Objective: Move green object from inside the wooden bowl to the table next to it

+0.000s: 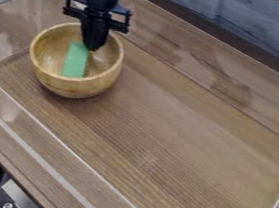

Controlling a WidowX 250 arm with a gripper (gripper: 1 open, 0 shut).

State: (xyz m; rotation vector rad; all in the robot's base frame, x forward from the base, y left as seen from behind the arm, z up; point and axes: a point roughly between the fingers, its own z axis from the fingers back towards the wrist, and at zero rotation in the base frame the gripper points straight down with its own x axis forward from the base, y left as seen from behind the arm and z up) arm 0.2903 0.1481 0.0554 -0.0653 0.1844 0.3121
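My gripper is closed beside the green object [75,61] in the wooden bowl [43,67]. My gripper opens again next, then moves over the object.
The wooden bowl [43,67] stands on the table [180,123] at the left of the camera view. Inside it lies the green object [77,60], a flat bright-green block leaning along the hollow. My black gripper [95,41] points down over the bowl's far right rim, just right of the block's upper end. Its fingers are drawn together into one narrow tip with nothing between them. The block lies free in the bowl.
Clear acrylic walls [116,173] edge the tabletop at the front, left and right. A grey plank wall [251,24] runs behind. Bare wood-grain surface stretches to the right of the bowl.
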